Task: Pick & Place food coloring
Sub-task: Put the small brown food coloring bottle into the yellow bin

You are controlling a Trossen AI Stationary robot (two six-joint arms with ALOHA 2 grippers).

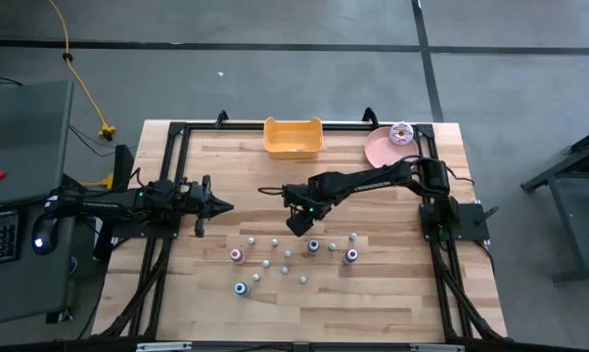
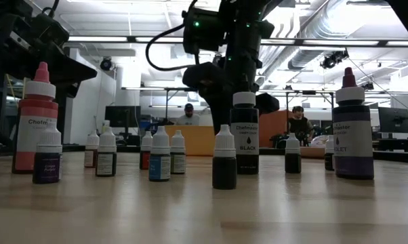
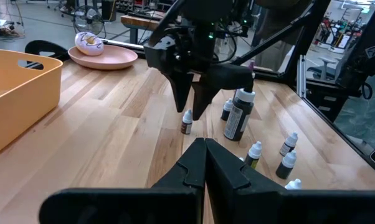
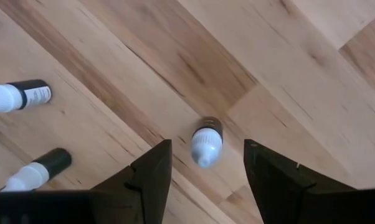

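Note:
My right gripper picks up the small food coloring bottle by its white cap next, to place it in the yellow bin.
Several small food coloring bottles with whitish caps stand upright on their bases on the wooden table, and a few taller ones stand among them. My right gripper points down, open, just above one small bottle. Its fingers stand on either side of the cap without touching it. The same bottle shows under the gripper in the left wrist view. The arm hides this bottle in the high view. My left gripper waits shut, level, at the table's left side.
A yellow bin stands at the table's far edge, with a pink plate with a donut to its right. A taller black bottle stands close beside the right gripper. Bare wood lies between the bottles and the bin.

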